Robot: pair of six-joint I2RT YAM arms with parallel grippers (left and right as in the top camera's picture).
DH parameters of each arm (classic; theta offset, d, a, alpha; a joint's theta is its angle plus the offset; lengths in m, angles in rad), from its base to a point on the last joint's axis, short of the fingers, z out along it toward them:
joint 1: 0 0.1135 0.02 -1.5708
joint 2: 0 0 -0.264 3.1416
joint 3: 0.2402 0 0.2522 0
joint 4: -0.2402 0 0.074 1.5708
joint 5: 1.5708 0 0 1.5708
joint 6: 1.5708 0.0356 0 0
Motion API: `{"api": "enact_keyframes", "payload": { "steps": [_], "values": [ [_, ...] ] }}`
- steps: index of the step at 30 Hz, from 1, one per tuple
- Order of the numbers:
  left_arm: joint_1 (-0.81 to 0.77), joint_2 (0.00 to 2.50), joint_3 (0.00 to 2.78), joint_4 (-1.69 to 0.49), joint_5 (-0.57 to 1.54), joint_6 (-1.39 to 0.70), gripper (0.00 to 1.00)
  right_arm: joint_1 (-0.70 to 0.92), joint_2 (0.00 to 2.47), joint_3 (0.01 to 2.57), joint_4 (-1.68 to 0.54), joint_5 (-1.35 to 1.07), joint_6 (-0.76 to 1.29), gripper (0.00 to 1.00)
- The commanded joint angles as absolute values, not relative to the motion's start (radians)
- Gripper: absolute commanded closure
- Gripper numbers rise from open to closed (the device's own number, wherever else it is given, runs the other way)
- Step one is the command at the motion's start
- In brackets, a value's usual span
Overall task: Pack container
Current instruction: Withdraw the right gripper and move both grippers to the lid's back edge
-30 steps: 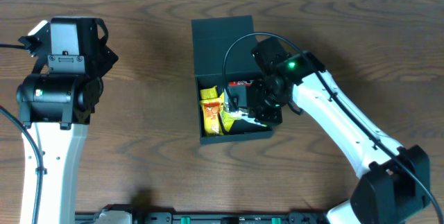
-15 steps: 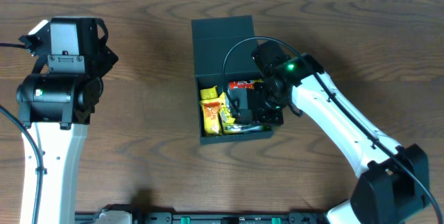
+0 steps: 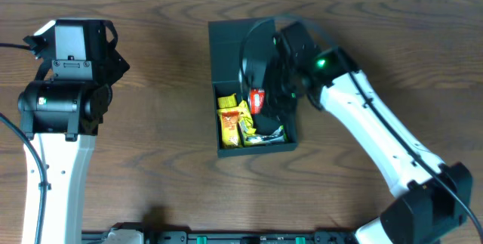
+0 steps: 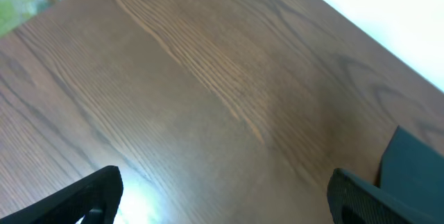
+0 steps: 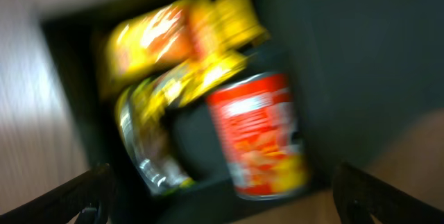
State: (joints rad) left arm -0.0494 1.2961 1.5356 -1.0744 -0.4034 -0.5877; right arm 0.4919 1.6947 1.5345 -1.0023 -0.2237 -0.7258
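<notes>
My left gripper catches the flap lid [image 3: 234, 44] at its nearest side edge next, fingers shut, and folds it over to close the container.
The dark teal container [image 3: 283, 140] stands open at mid-table, its flap lid [image 3: 234, 44] folded back. Inside lie yellow snack packets [image 3: 232, 119], a silver-and-green packet [image 3: 270, 134] and a red chip can [image 3: 258, 100]. My right gripper [image 3: 273, 93] hovers over the box's far half, open and holding nothing. The blurred right wrist view shows the red can [image 5: 260, 137] and yellow packets [image 5: 173, 37] inside the container [image 5: 69, 85], below my right gripper [image 5: 222, 207]. My left gripper [image 3: 74, 32] is far left and open. In its own view my left gripper [image 4: 222, 207] is over bare wood.
Brown wooden table [image 3: 151, 123] surrounds the box. A corner of the container [image 4: 416, 161] shows at the right edge of the left wrist view. The right arm's white link [image 3: 377, 131] slants across the table's right side. The left arm's base link [image 3: 56, 168] stands at the left.
My right gripper went from shut to open and let go of the silver-and-green packet, which now lies in the box. The gripper then rose and shifted toward the lid. The left arm stayed still.
</notes>
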Motion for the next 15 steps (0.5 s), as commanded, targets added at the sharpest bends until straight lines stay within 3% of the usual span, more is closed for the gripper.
{"api": "enact_keyframes", "payload": {
  "steps": [1, 4, 6, 13, 15],
  "values": [
    [-0.046, 1.302, 1.547, -1.081, -0.41, -0.498, 0.05, 0.471, 1.687, 1.694, -0.994, -0.117, -0.253, 0.01],
    [-0.046, 1.31, 1.547, -1.081, -0.311, -0.475, 0.05, 0.447, 1.687, 1.831, -1.048, 0.113, 0.223, 0.01],
    [-0.046, 1.333, 1.547, -1.08, -0.247, -0.492, 0.05, 0.422, 1.687, 1.873, -1.095, 0.156, 0.395, 0.01],
    [-0.046, 1.541, 1.547, -1.039, 0.084, -0.57, 0.05, 0.318, 1.689, 1.853, -1.276, 0.21, 0.749, 0.04],
    [-0.045, 1.617, 1.547, -1.001, 0.194, -0.595, 0.05, 0.275, 1.689, 1.839, -1.307, 0.201, 0.804, 0.15]
  ]
}}
